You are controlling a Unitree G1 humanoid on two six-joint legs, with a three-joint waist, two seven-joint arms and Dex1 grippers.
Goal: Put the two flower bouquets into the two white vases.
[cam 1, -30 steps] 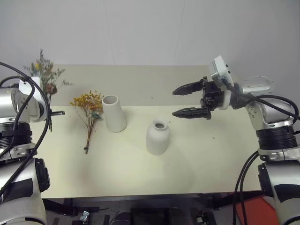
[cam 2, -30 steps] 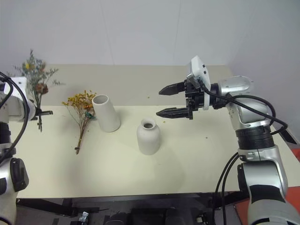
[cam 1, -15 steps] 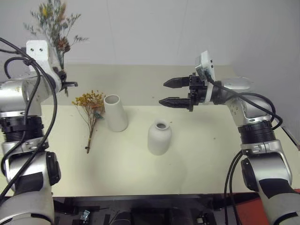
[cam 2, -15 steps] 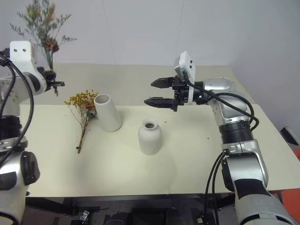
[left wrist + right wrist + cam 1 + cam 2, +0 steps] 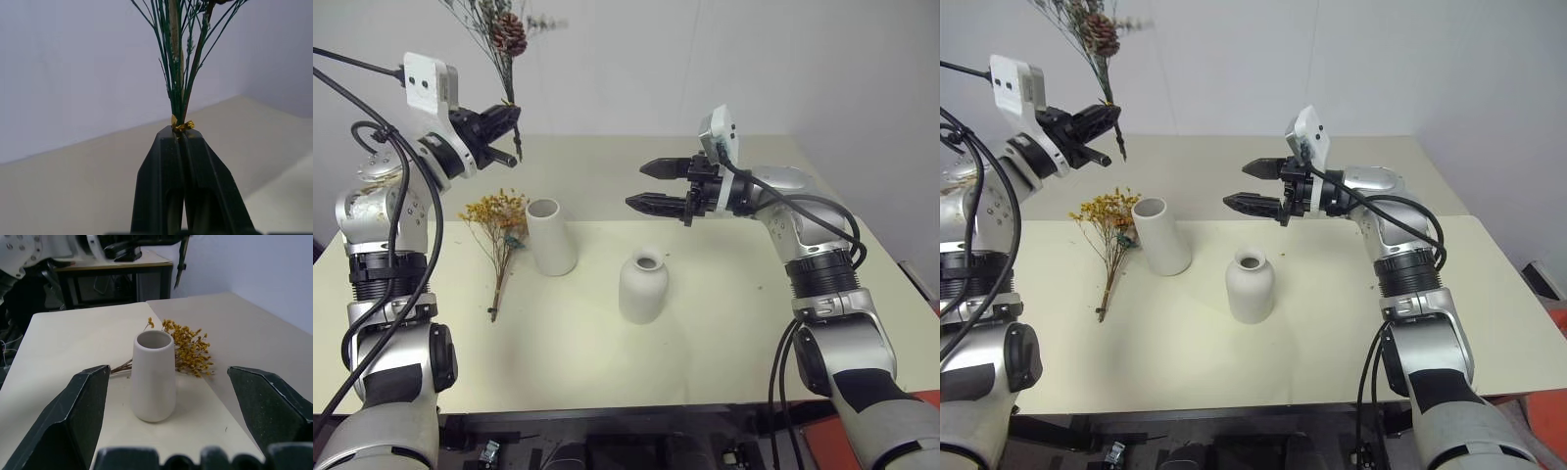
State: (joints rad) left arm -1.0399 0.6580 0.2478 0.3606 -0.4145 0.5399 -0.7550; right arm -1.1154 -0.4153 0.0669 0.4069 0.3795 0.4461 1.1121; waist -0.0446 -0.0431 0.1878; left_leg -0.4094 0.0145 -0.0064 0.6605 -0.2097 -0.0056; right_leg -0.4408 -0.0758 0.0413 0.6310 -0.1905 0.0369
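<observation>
My left gripper holds the grey-green bouquet (image 5: 505, 31) with its stem ends above and beside the tall vase's opening (image 5: 543, 208). I need to lower the bouquet into the tall vase before my left gripper lets go.
My left gripper (image 5: 513, 138) is shut on the stems of the grey-green bouquet (image 5: 505, 31), held high above the table's back left with the pine cone low in the bunch. In the left wrist view the black fingers (image 5: 166, 161) pinch the stems (image 5: 178, 73) just below a gold tie. The yellow-orange bouquet (image 5: 499, 223) lies flat on the table, just left of the tall tapered vase (image 5: 551, 236). The short narrow-necked vase (image 5: 643, 285) stands to the right, nearer the front. My right gripper (image 5: 636, 185) hovers open and level above the short vase and points left at the tall vase (image 5: 153, 374).
The cream table (image 5: 724, 333) runs to a white wall at the back. A red object (image 5: 1557, 304) sits past the table's right edge. A dark desk (image 5: 112, 271) stands beyond the table's left end in the right wrist view.
My left arm has lifted the grey-green bouquet higher and swung it to the right, over the table. The right gripper has drifted a little to the left, still open.
</observation>
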